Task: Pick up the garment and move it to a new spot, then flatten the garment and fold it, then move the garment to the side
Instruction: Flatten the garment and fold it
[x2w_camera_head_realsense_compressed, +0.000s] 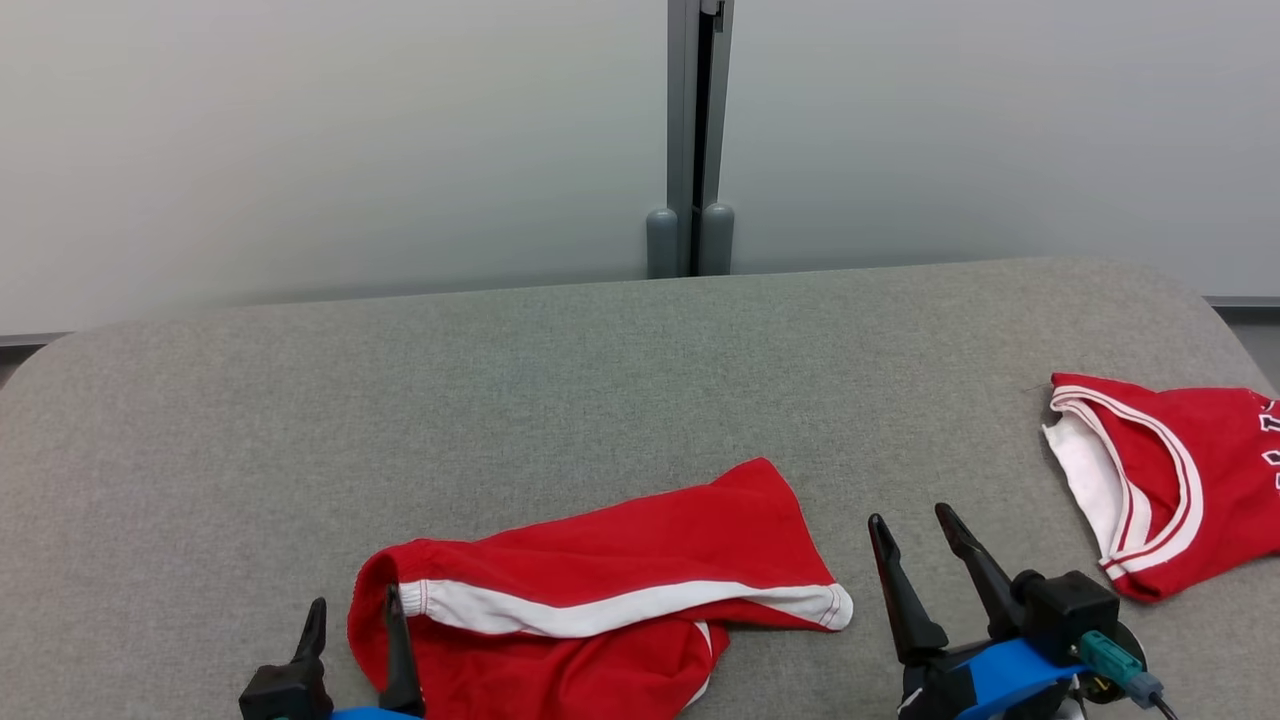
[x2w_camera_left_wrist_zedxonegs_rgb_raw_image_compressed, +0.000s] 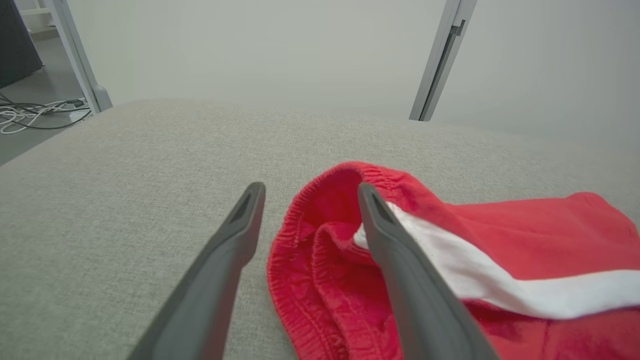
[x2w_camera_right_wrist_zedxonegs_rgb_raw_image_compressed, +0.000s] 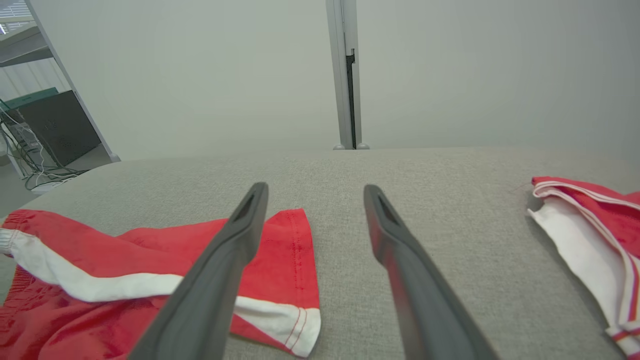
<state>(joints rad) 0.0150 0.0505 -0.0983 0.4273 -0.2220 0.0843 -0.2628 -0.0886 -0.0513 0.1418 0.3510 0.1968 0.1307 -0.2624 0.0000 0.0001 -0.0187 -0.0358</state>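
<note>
The leg hem (x2w_camera_head_realsense_compressed: 836, 606) needs to be held by my right gripper for spreading. My left gripper should grab the shorts next by the elastic waistband at the white side stripe (x2w_camera_head_realsense_compressed: 415, 595).
The garment, red shorts (x2w_camera_head_realsense_compressed: 620, 560) with a white side stripe, lies crumpled at the near middle of the grey fabric table (x2w_camera_head_realsense_compressed: 600, 380). My left gripper (x2w_camera_head_realsense_compressed: 355, 600) stands open at the shorts' waistband end. In the left wrist view the elastic waistband (x2w_camera_left_wrist_zedxonegs_rgb_raw_image_compressed: 300, 220) sits between the left gripper's (x2w_camera_left_wrist_zedxonegs_rgb_raw_image_compressed: 310, 186) spread fingers, one finger over bare table and the other over the waist opening. My right gripper (x2w_camera_head_realsense_compressed: 910, 515) is open and holds nothing, just right of the shorts' leg hem (x2w_camera_right_wrist_zedxonegs_rgb_raw_image_compressed: 295, 250). In the right wrist view the right gripper (x2w_camera_right_wrist_zedxonegs_rgb_raw_image_compressed: 315, 186) points over bare table.
A second red garment, a jersey (x2w_camera_head_realsense_compressed: 1190, 480) with white trim, lies at the table's right edge, also seen as the jersey (x2w_camera_right_wrist_zedxonegs_rgb_raw_image_compressed: 590, 225) in the right wrist view. Pale wall panels and a grey post (x2w_camera_head_realsense_compressed: 695, 140) stand behind the table. Cables (x2w_camera_left_wrist_zedxonegs_rgb_raw_image_compressed: 35, 112) lie on the floor at left.
</note>
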